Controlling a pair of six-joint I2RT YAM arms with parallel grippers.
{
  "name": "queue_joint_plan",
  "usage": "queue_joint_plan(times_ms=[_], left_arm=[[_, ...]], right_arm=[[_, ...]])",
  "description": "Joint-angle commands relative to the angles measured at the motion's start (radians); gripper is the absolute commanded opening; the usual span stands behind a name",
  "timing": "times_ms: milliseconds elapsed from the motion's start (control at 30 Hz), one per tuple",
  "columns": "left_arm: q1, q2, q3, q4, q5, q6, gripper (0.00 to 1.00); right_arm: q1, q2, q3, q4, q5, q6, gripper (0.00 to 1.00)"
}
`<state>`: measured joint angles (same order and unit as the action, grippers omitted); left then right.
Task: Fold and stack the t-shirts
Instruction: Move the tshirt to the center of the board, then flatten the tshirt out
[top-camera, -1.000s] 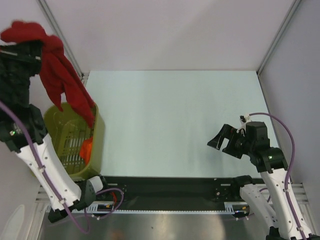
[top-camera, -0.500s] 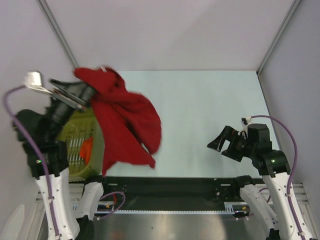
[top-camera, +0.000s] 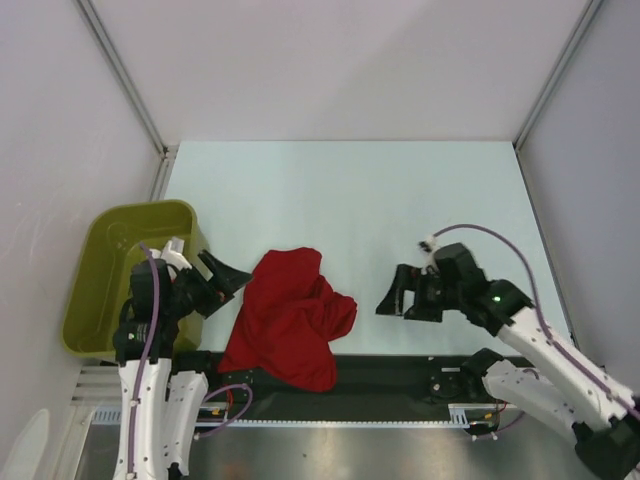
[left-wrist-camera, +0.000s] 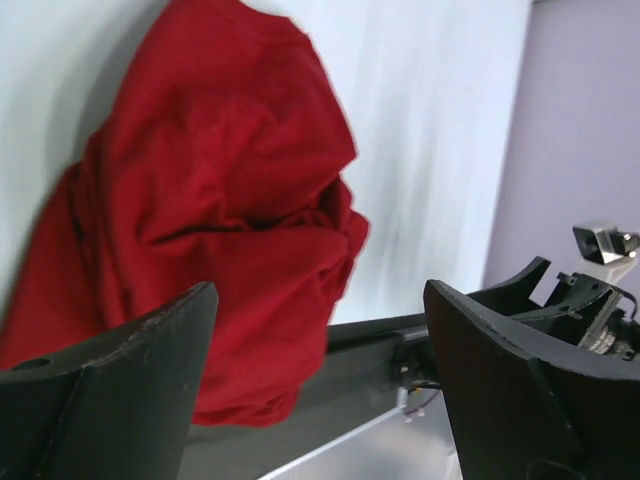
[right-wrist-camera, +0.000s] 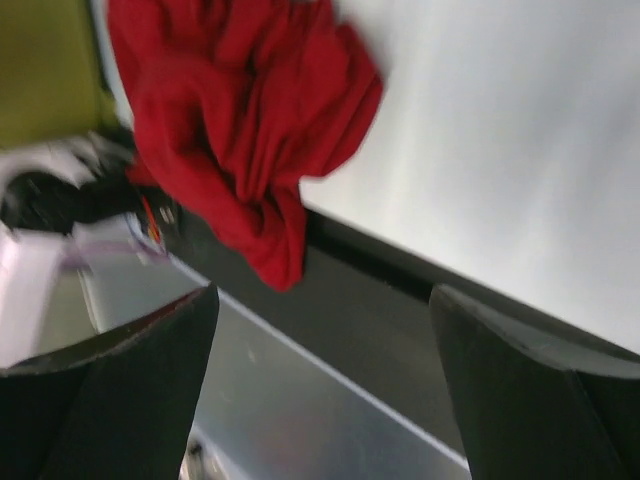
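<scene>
My right gripper will next grab the crumpled edge of the dark red t-shirt that faces it, opposite my left gripper, to spread the t-shirt for folding.
One dark red t-shirt (top-camera: 290, 318) lies crumpled on the pale table near its front edge, and its lower part hangs over the black rail. In the left wrist view the t-shirt (left-wrist-camera: 200, 200) fills the upper left. My left gripper (top-camera: 235, 282) is open just left of the shirt and holds nothing; its gripper (left-wrist-camera: 320, 295) has wide-spread jaws. To the right of the shirt, and apart from it, my right gripper (top-camera: 393, 296) is open too. The right wrist view shows the t-shirt (right-wrist-camera: 240, 110) beyond the open gripper (right-wrist-camera: 322, 295).
An olive-green basket (top-camera: 100, 300) stands at the table's left edge, behind my left arm, and shows as basket (right-wrist-camera: 40, 60) in the right wrist view. A black rail (top-camera: 400, 375) and metal base plate run along the near edge. Walls enclose the table (top-camera: 340, 200).
My left arm swung the t-shirt from above the basket down to the table, opened and let it go. The right arm moved left towards the shirt.
</scene>
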<state>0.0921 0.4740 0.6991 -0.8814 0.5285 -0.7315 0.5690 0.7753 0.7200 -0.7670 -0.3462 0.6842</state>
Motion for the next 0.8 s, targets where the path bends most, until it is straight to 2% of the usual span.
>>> queue_joint_plan(times_ms=[0, 67, 100, 233, 300, 333, 433, 567, 600, 700, 767], left_arm=[[-0.018, 0.066, -0.025, 0.013, -0.054, 0.132, 0.89], [-0.054, 0.081, -0.087, 0.079, -0.080, 0.104, 0.87], [-0.067, 0.092, -0.105, 0.119, -0.102, 0.063, 0.87], [-0.215, 0.208, -0.168, 0.173, -0.267, -0.015, 0.88], [-0.287, 0.288, -0.176, 0.215, -0.332, -0.026, 0.89], [-0.302, 0.370, -0.174, 0.232, -0.337, -0.028, 0.89], [-0.333, 0.480, -0.138, 0.242, -0.393, -0.025, 0.88], [-0.336, 0.460, -0.144, 0.251, -0.470, -0.026, 0.87], [-0.336, 0.456, -0.154, 0.268, -0.496, -0.037, 0.86], [-0.336, 0.478, -0.196, 0.320, -0.489, -0.043, 0.79], [-0.336, 0.527, -0.201, 0.352, -0.469, -0.034, 0.65]], right_arm=[[0.187, 0.198, 0.007, 0.283, 0.145, 0.071, 0.93], [0.270, 0.315, 0.045, 0.340, 0.186, 0.052, 0.93], [0.282, 0.440, 0.089, 0.348, 0.205, 0.046, 0.93], [0.273, 0.644, 0.147, 0.389, 0.156, 0.011, 0.87], [0.232, 0.688, 0.144, 0.446, 0.077, 0.006, 0.82], [0.215, 0.728, 0.134, 0.487, 0.049, 0.012, 0.80], [0.172, 0.804, 0.136, 0.538, -0.039, 0.008, 0.70], [0.169, 0.872, 0.182, 0.549, -0.082, -0.008, 0.65], [0.175, 0.880, 0.185, 0.557, -0.102, -0.002, 0.61], [0.178, 0.895, 0.179, 0.566, -0.117, 0.003, 0.54], [0.172, 0.889, 0.170, 0.564, -0.116, -0.002, 0.54]])
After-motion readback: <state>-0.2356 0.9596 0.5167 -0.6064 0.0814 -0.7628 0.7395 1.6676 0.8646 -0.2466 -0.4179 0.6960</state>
